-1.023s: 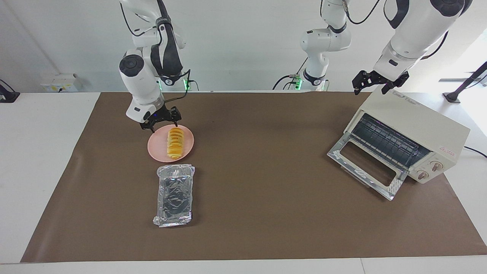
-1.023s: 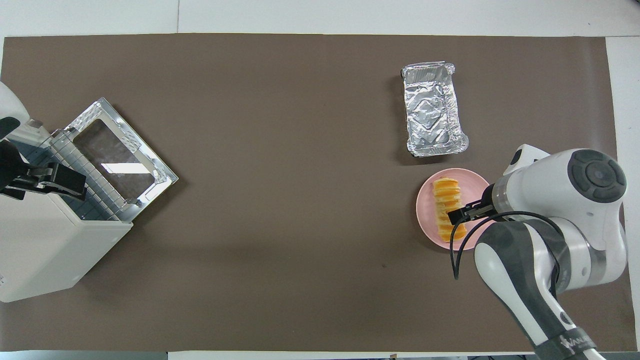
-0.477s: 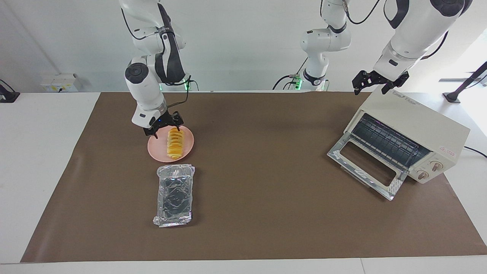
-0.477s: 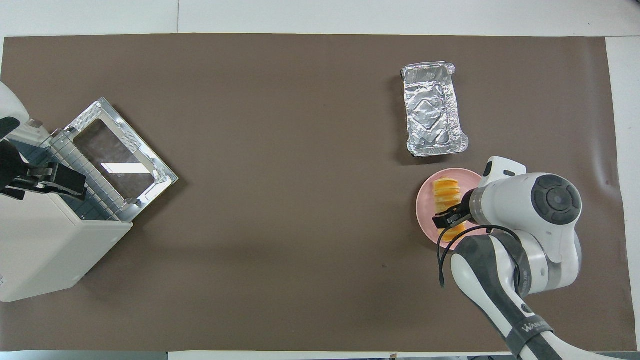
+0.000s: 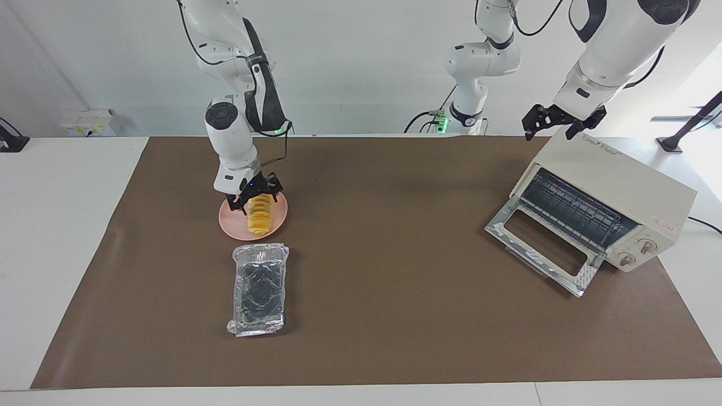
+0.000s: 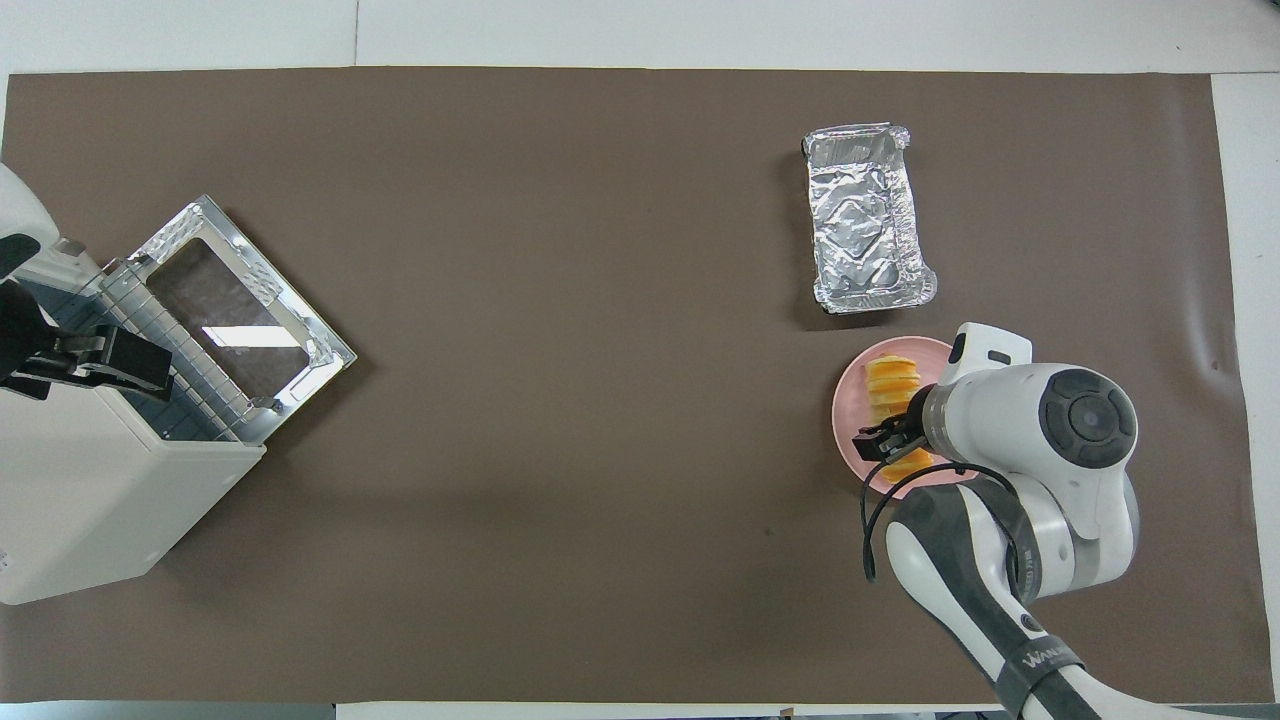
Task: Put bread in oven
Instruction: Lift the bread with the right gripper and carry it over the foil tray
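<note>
I need to put the bread (image 6: 888, 386) in the oven, so next my right gripper should grab the ridged loaf around its middle (image 6: 906, 462).
The bread (image 5: 261, 219) (image 6: 888, 386), a ridged golden-yellow loaf, lies on a round pink plate (image 5: 227, 224) (image 6: 848, 425) toward the right arm's end of the table. My right gripper (image 5: 258, 202) (image 6: 886, 441) is down at the loaf's end nearer the robots, open, with a finger on either side of it. The cream-white oven (image 5: 620, 186) (image 6: 90, 500) stands at the left arm's end, its glass door (image 5: 541, 248) (image 6: 240, 320) folded down open and the wire rack showing. My left gripper (image 5: 549, 134) (image 6: 90, 360) hangs open over the oven's top, waiting.
A crinkled silver foil tray (image 5: 259, 287) (image 6: 868, 230) lies just farther from the robots than the plate. A brown mat covers the table between the plate and the oven.
The right gripper has come down from above onto the loaf's near end, its fingers now astride it. The left arm has not moved.
</note>
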